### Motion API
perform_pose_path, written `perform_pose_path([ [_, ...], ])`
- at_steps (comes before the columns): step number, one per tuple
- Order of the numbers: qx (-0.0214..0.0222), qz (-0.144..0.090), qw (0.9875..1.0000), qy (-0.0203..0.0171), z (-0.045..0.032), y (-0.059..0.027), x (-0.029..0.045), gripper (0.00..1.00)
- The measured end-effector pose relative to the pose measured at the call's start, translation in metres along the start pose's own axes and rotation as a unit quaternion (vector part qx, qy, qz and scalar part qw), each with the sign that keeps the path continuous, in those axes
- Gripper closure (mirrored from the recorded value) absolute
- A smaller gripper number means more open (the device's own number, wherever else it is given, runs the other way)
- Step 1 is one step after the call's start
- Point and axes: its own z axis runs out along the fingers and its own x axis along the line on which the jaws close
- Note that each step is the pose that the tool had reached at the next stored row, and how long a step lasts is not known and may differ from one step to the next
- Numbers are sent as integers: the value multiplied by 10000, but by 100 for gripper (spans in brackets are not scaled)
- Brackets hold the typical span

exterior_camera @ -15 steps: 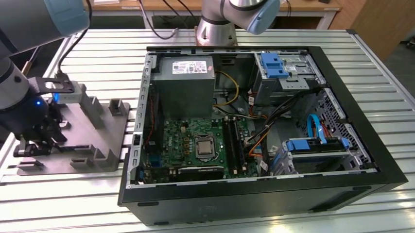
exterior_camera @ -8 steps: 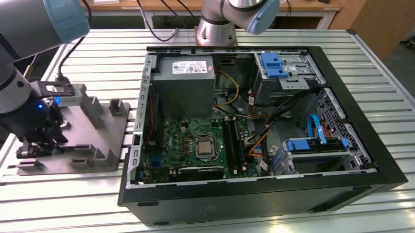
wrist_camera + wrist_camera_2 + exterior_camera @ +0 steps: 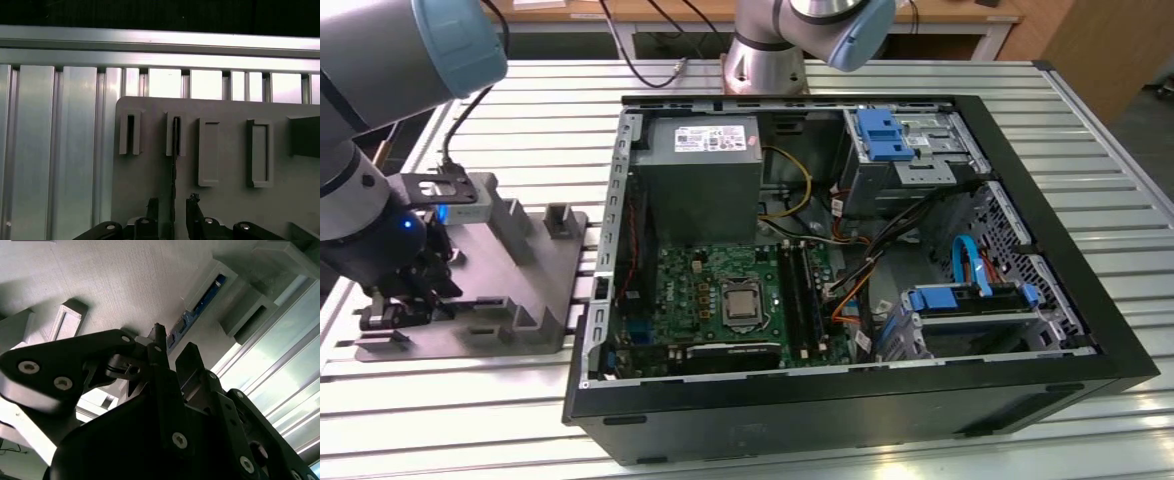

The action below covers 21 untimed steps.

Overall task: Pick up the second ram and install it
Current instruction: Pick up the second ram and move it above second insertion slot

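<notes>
I should grab the ram by its bare part outside the slot point(image 3: 173, 215) next, as the slot's sides hug its seated end, to install it.
The second ram point(image 3: 175, 160) is a thin dark stick standing on edge in a slot of the grey holder block point(image 3: 227, 210). In the second wrist view the ram point(image 3: 197, 305) shows as a dark, bluish strip in the same slot. My gripper point(image 3: 172, 204) is open, with one black finger on each side of the stick's near end and a small gap to each. In the exterior view the gripper point(image 3: 394, 305) hangs low over the holder block point(image 3: 520, 260) at the exterior view's left. In the second wrist view the gripper point(image 3: 172, 347) sits close over the slot.
An open computer case point(image 3: 854, 390) lies on the slatted metal table point(image 3: 454, 420), with a green board point(image 3: 707, 290) and long black memory slots point(image 3: 798, 295) inside. Cables, a grey power supply point(image 3: 700, 180) and blue drive bays point(image 3: 894, 135) crowd the case. A second arm's base point(image 3: 767, 60) stands behind it.
</notes>
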Motion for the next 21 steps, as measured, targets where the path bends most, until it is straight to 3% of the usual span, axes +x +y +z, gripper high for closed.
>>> perform_pose_path([
  [4, 1, 0, 10000, -1, 3, 0, 0, 66],
  [8, 1, 0, 10000, 0, 5, 0, 0, 84],
  [21, 1, 0, 10000, 0, 12, 0, 0, 86],
])
